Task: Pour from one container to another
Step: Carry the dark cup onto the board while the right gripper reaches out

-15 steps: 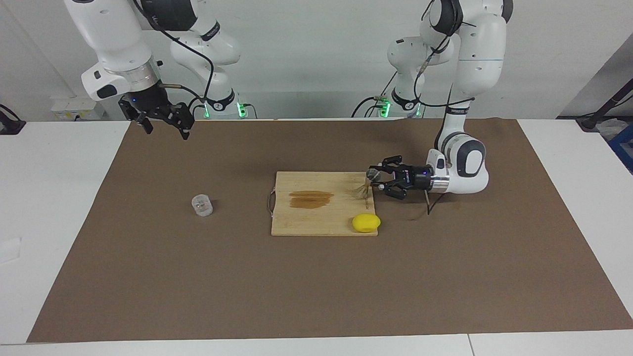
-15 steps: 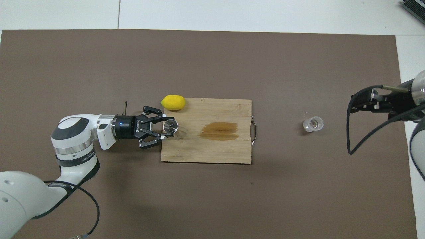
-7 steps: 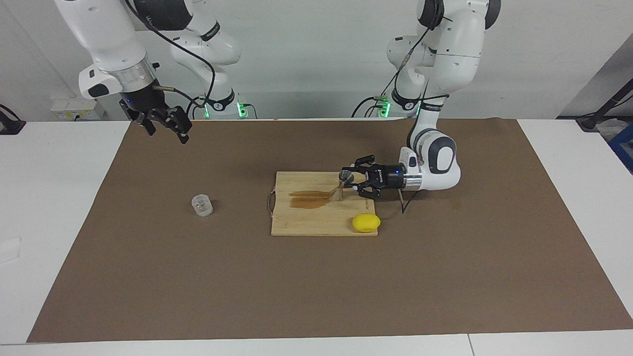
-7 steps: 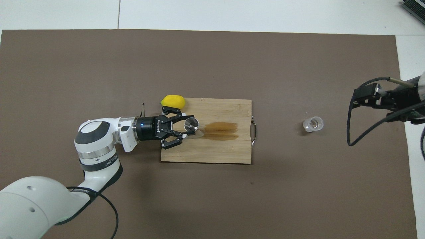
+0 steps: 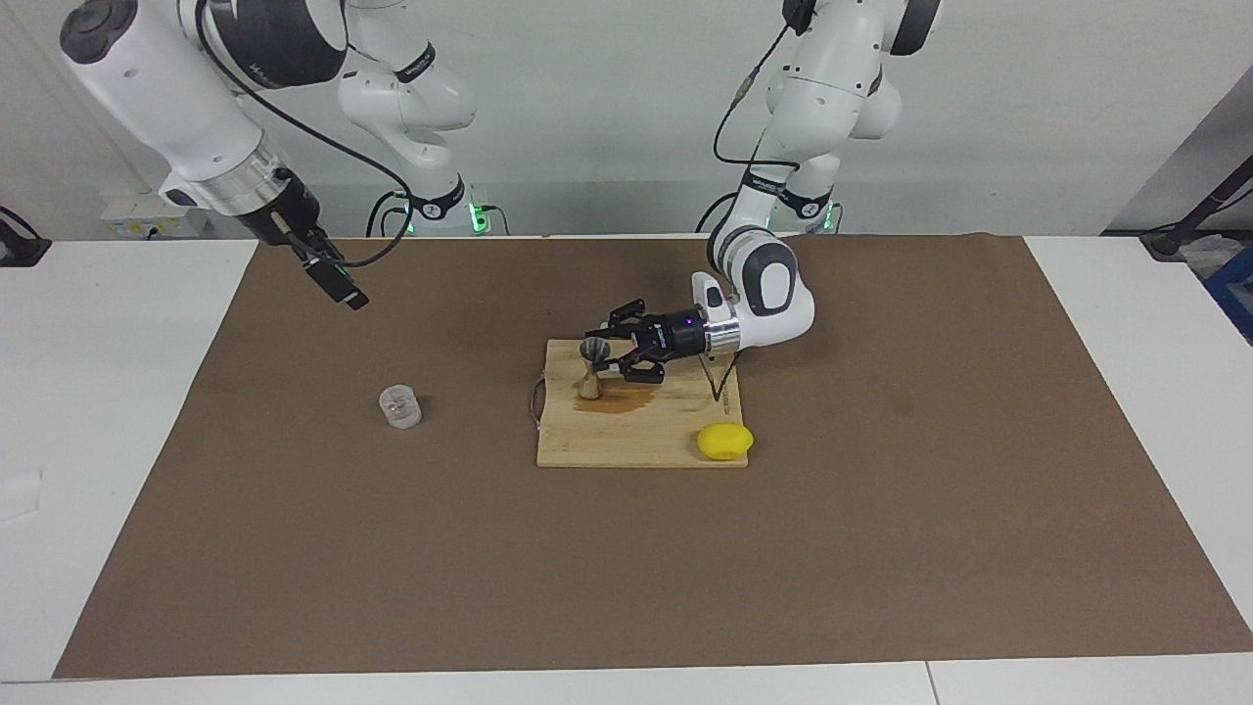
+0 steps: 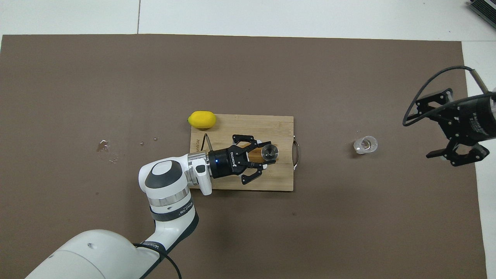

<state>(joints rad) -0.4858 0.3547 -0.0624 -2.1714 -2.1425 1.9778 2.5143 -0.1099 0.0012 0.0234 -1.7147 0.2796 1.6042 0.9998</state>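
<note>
My right gripper should grab the small glass cup by its sides next, to pour into the steel jigger (image 6: 269,151).
The steel jigger (image 5: 590,370) is upright over the wooden cutting board (image 5: 636,446), close to its handle end, and my left gripper (image 5: 605,360) is shut on its waist from the side. From above, the jigger (image 6: 269,151) shows its open mouth between the left gripper's (image 6: 267,154) fingertips. Its foot is at the board's surface; I cannot tell whether it touches. The small clear glass cup (image 5: 400,406) stands alone on the brown mat toward the right arm's end (image 6: 365,145). My right gripper (image 6: 423,130) hangs open and holds nothing over the mat's edge beside the glass (image 5: 350,294).
A yellow lemon (image 5: 725,441) lies at the board's corner farthest from the robots, toward the left arm's end. A brown stain (image 5: 626,401) marks the board. A wire handle (image 6: 296,149) sticks out of the board toward the glass. Some droplets (image 6: 104,146) lie on the mat.
The left gripper has carried the jigger across the board, from the left arm's end to the handle end. The right gripper has turned and swung lower over the mat's edge.
</note>
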